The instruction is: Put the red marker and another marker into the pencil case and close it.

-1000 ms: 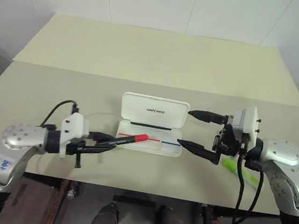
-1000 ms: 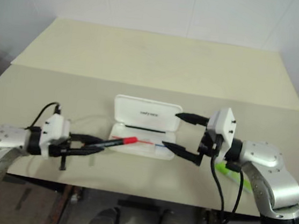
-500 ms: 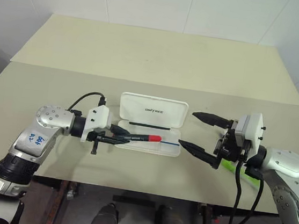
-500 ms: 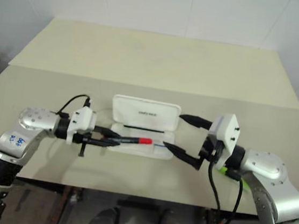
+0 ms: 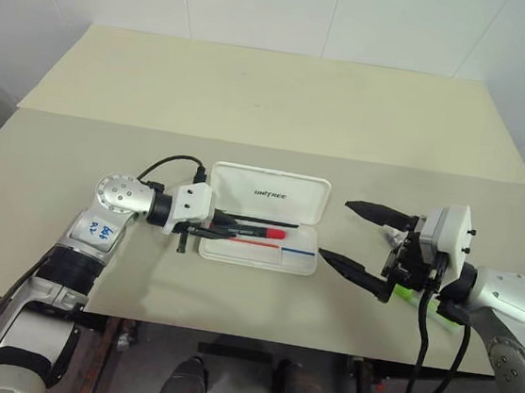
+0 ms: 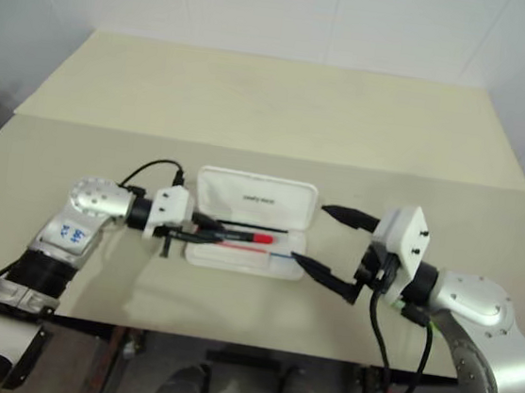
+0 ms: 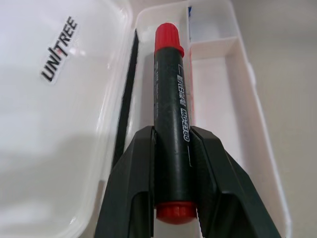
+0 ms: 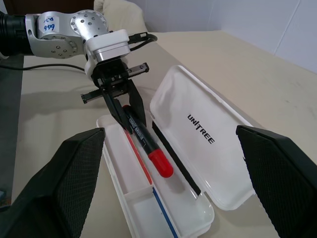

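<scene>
My left gripper opens now, since the red marker (image 7: 171,99) hangs low inside the rim of the tray's back part (image 7: 144,84) and would lie there.
The pencil case (image 5: 269,194) lies open at the table's middle, with its lid flat behind the tray (image 5: 304,261). My left gripper (image 5: 214,226) is shut on the red marker (image 5: 257,228), gripping the black barrel near its rear end. The marker's red cap (image 7: 168,38) points along the tray toward my right side, low over the tray's back part. I cannot tell whether it touches the tray. My right gripper (image 5: 336,230) stands open just right of the case, holding nothing. The green marker (image 5: 407,291) lies on the table below it, partly hidden.
A black cable (image 5: 167,162) loops from my left wrist. A seam (image 5: 82,117) splits the near table from the far half. The front edge (image 5: 229,327) runs close below the case. A white wall stands behind.
My left arm has carried the red marker forward and to the right, from the case's front-left corner to over the tray. The right gripper has stayed open and about in place.
</scene>
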`<state>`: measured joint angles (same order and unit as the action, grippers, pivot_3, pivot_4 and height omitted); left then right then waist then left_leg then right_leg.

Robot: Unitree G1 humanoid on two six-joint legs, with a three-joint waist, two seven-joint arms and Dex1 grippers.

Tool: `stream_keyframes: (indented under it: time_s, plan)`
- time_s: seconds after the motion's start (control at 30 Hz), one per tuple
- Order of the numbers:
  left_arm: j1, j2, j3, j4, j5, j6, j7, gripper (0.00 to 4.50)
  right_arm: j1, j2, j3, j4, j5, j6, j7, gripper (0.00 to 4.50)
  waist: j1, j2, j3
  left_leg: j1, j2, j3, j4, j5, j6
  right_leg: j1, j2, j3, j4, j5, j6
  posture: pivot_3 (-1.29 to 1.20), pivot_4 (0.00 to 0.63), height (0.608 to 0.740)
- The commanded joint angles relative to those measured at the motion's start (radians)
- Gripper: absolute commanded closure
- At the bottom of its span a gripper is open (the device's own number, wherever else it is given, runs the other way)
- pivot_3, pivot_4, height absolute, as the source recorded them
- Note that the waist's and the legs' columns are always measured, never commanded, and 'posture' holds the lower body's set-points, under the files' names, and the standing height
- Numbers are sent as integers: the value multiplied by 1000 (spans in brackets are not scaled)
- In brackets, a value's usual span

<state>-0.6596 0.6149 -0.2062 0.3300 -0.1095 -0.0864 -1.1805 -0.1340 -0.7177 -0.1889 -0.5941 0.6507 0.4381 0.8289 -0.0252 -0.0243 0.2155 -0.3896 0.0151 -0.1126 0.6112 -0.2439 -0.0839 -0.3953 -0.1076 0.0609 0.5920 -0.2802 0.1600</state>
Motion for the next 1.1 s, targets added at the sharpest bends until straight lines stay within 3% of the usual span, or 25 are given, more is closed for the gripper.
stream_keyframes:
  time_s: [0.03,0.1,0.13,0.37,0.67,0.8,1.1]
  plan:
    - [-19,-20,7,-6,9,-14,17,3921,4,-10,-36,-42,24,-1,-12,0,0,0,0,0,0,0,0,0,0,0,0,0,0,0,0,0,150,740]
    - [-19,-33,7,-14,13,-11,28,3921,5,-8,-36,-46,26,1,-15,0,1,0,0,0,0,0,0,0,0,0,0,0,0,1,2,0,150,740]
    - [-19,-39,8,-17,15,-7,33,3192,5,-8,-36,-47,27,2,-16,0,0,0,0,0,0,0,0,0,0,0,0,0,0,1,2,0,150,740]
    - [-14,-56,8,-34,20,-1,44,940,-1,-6,-30,-45,30,3,-19,0,0,0,0,0,0,0,0,0,0,0,0,0,0,1,2,0,150,740]
    - [37,-31,50,-213,-102,145,-11,940,-1,-5,-30,-40,35,6,-19,0,-1,0,0,0,0,0,0,0,0,0,0,0,0,1,2,0,150,740]
    - [91,40,67,-347,-156,209,-70,143,18,-5,-85,-13,42,17,-45,0,-3,0,0,0,0,0,0,0,0,0,0,0,0,1,2,0,150,740]
    - [193,142,232,-587,-332,414,-24,66,336,-28,-286,56,-31,51,-75,0,22,0,0,0,0,0,0,-1,1,0,0,0,-1,-3,-5,0,150,740]
